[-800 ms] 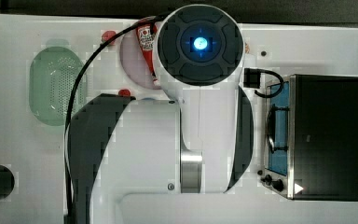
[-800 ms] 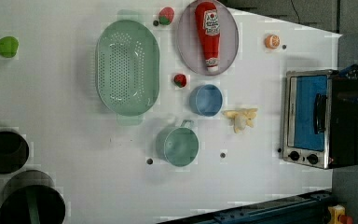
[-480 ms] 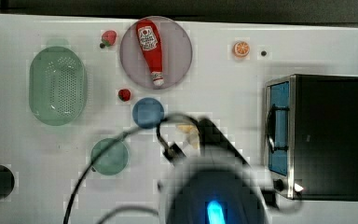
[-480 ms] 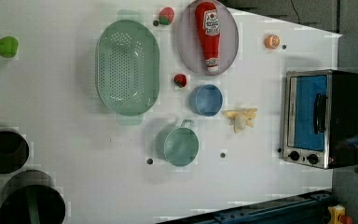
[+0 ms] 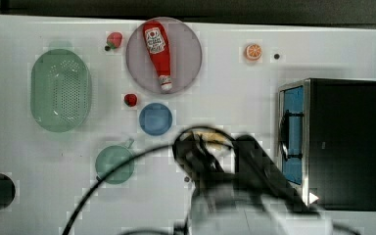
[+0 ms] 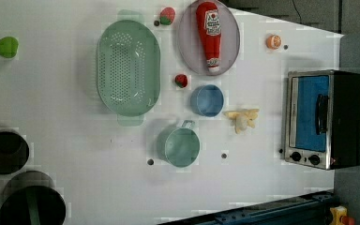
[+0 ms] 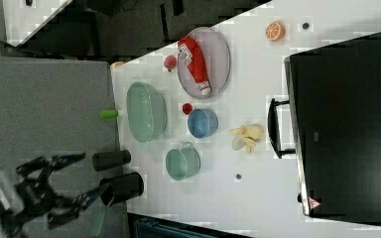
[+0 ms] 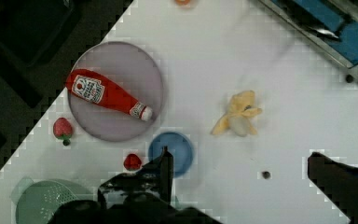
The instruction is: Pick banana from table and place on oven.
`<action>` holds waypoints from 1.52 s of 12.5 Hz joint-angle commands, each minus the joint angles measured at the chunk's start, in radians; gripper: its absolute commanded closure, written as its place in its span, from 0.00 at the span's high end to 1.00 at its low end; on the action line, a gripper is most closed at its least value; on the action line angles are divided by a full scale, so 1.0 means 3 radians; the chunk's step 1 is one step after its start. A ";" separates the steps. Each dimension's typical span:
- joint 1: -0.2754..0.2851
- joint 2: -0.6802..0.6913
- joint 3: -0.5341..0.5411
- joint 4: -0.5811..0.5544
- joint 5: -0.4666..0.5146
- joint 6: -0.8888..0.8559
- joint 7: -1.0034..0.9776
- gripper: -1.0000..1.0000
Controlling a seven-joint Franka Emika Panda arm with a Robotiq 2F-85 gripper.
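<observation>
The gripper takes hold of the banana by its pale peeled end [image 6: 242, 124] next, to set it on the oven's black top [image 6: 348, 117].
The pale yellow banana [image 6: 241, 118] lies on the white table [image 6: 89, 187] between a blue bowl and the oven [image 6: 323, 117]. It also shows in the right view as banana [image 7: 247, 136] and in the wrist view as banana [image 8: 239, 114]. The oven [image 5: 345, 142] has a black top and a blue glass door and stands at the top view's right. My gripper [image 8: 240, 156] hangs open high above the table, its two dark fingers [image 8: 166, 163] wide apart with nothing between them. In the top view my blurred arm [image 5: 225, 176] covers most of the banana.
A red ketchup bottle [image 6: 208, 33] lies on a grey plate [image 6: 229, 51]. Near the banana stand a blue bowl [image 6: 207, 100] and a green mug [image 6: 182, 146]. A green colander [image 6: 127, 68], two strawberries, an orange slice [image 6: 273, 41] and two black cups [image 6: 4, 152] are spread around.
In the top view my arm has swung from the upper middle down to the lower middle, over the banana. The banana and the oven have not moved.
</observation>
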 commanded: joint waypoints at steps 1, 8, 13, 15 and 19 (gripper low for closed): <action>-0.0003 0.0526 -0.0019 -0.0562 -0.0007 0.0322 0.0075 1.00; -0.0007 0.1545 -0.0150 -0.1024 -0.0007 0.1718 0.0074 1.00; -0.0009 0.2178 -0.0227 -0.1161 -0.0007 0.2390 0.0067 1.00; -0.0009 0.2341 -0.0226 -0.1267 -0.0007 0.2628 0.0067 1.00; -0.0010 0.2634 -0.0227 -0.1380 -0.0007 0.3083 0.0067 1.00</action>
